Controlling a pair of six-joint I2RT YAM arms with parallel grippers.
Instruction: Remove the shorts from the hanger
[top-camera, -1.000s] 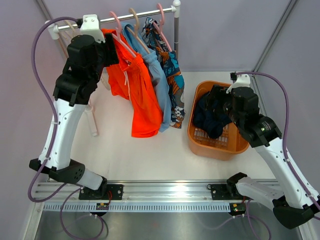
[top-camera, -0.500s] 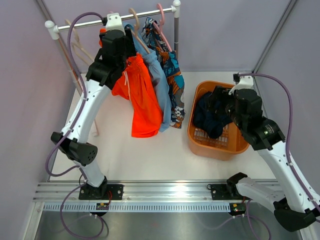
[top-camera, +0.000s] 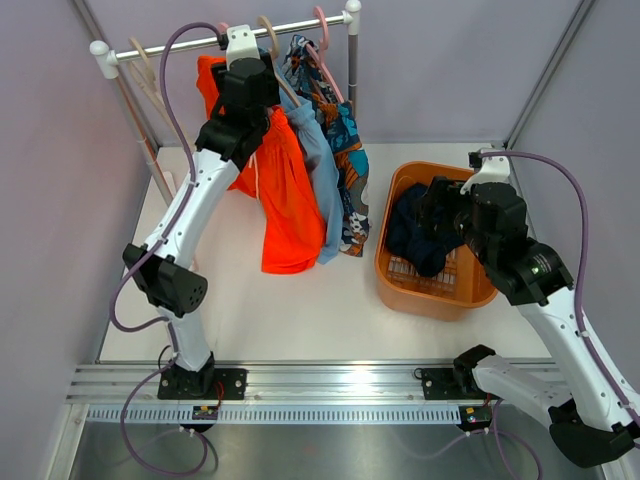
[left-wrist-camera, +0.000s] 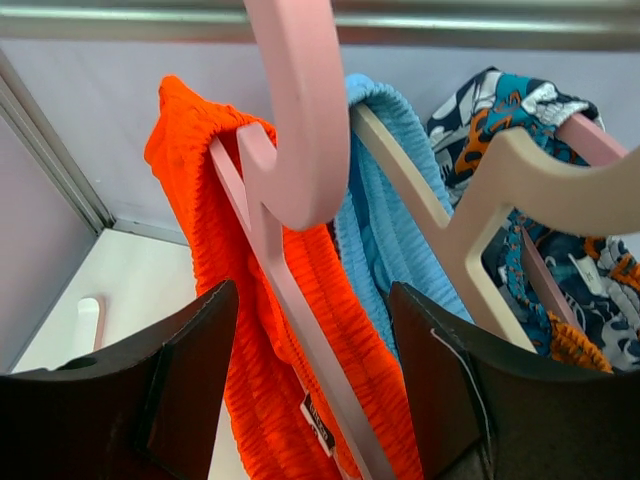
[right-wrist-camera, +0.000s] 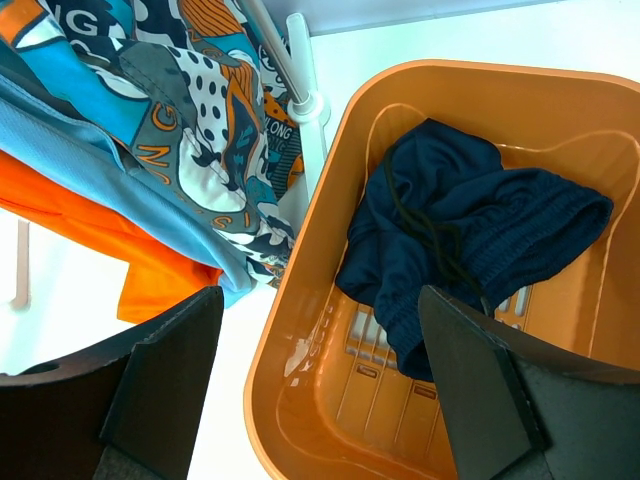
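The left gripper will next grab the pink hanger just below its hook (left-wrist-camera: 271, 222), so that the hook stays free and the shorts stay free to be removed.
Three pairs of shorts hang on hangers on the rail (top-camera: 180, 43): orange-red shorts (top-camera: 283, 190), light blue shorts (top-camera: 318, 160) and multicolour print shorts (top-camera: 345, 150). The navy shorts (top-camera: 420, 235) lie in the orange basket (top-camera: 432, 300). My left gripper (top-camera: 250, 85) is open, up at the rail, its jaws on either side of the pink hanger (left-wrist-camera: 290, 180) that carries the orange-red shorts (left-wrist-camera: 215, 250). The light blue shorts (left-wrist-camera: 390, 240) hang on a beige hanger (left-wrist-camera: 470, 210). My right gripper (top-camera: 440, 205) is open and empty above the basket (right-wrist-camera: 300, 400) and the navy shorts (right-wrist-camera: 470, 240).
The rack's upright post (top-camera: 352, 60) stands just left of the basket. An empty hanger (top-camera: 150, 80) hangs at the rail's left end. Purple walls close in on the left, back and right. The arm rail (top-camera: 330, 380) runs along the near edge.
My left arm has swung right along the rail, from its left end to the orange-red shorts' hanger. The right arm has barely moved.
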